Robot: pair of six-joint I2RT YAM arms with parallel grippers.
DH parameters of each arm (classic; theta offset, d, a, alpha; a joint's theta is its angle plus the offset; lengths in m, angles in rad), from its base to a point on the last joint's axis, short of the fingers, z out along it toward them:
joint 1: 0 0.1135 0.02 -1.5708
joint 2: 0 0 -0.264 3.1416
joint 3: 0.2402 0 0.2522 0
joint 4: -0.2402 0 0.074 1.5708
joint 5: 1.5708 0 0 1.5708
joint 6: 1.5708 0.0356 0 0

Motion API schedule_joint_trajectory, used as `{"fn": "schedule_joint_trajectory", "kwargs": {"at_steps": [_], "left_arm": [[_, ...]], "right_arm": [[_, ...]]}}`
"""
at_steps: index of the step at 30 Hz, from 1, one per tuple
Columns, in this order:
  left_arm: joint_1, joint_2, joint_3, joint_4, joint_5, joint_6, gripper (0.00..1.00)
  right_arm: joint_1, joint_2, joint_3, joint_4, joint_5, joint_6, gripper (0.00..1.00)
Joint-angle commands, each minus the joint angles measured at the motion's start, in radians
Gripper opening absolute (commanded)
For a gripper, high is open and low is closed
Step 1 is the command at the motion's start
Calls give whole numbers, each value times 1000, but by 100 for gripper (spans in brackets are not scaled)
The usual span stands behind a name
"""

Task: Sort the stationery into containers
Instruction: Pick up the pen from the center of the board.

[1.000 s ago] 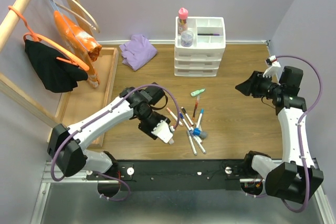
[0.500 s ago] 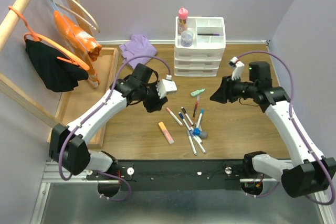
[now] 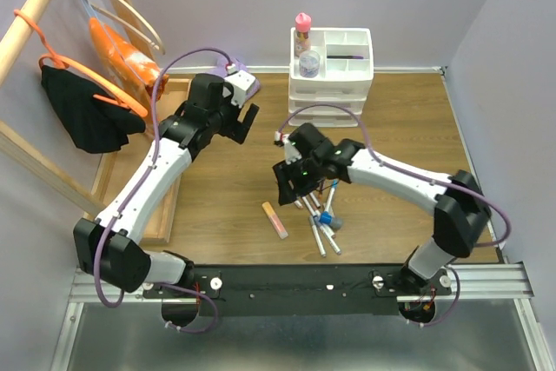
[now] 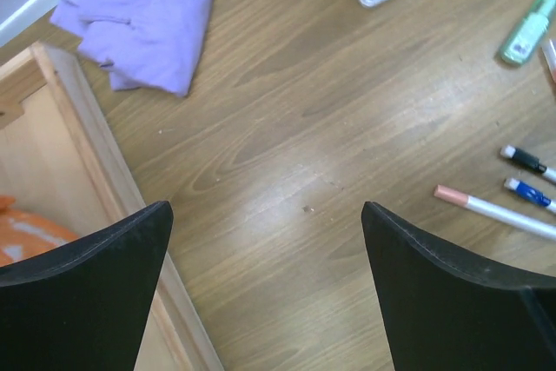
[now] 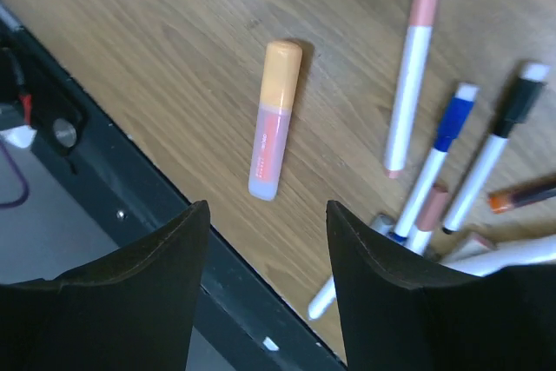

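Observation:
My right gripper grabs the orange highlighter across its width, where its cap meets its body (image 3: 274,218) (image 5: 274,111) next, so both its ends stay free for laying it in the top tray.
An orange highlighter (image 3: 274,219) (image 5: 274,119) lies alone on the wooden table near the front edge. Just right of it sit several thin white markers (image 3: 320,215) (image 5: 408,67) in a loose pile. My right gripper (image 3: 289,182) (image 5: 265,215) hovers open above the highlighter and the pile, holding nothing. Farther back and left, my left gripper (image 3: 246,119) (image 4: 265,215) is wide open over bare table, empty. A mint highlighter (image 4: 528,28) shows in the left wrist view. The white drawer unit (image 3: 331,84) stands at the back; its top tray holds a pink-capped clear jar of small colourful things (image 3: 302,34), a grey jar (image 3: 309,62) and a purple highlighter (image 3: 346,57).
A purple cloth (image 4: 143,6) lies at the back left beside the long wooden tray (image 3: 178,128) (image 4: 87,145). A wooden rack with hangers and clothes (image 3: 87,102) stands at the far left. The black base rail (image 3: 295,280) (image 5: 104,188) runs along the front edge.
The left gripper left the orange highlighter on the table, pulled back towards the cloth and opened wide. The right arm swung from the right side to above the markers.

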Motion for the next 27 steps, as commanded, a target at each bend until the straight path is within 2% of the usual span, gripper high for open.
{"fn": "schedule_joint_trajectory", "kwargs": {"at_steps": [1,10,21,25,27], "left_arm": [[56,-54,-7,28,-85,-140,99],[133,-99,3,29,-29,-203,99],[151,-99,-11,42,-12,-220,99],[155,-94,0,43,-12,-223,99],[155,-91,0,49,10,-232,99]], "right_arm": [[83,124,72,-22,150,175,64],[155,296,156,-5,179,149,65],[205,425,227,-16,230,154,70],[210,458,233,-25,245,148,70],[215,478,239,-28,259,142,66]]}}
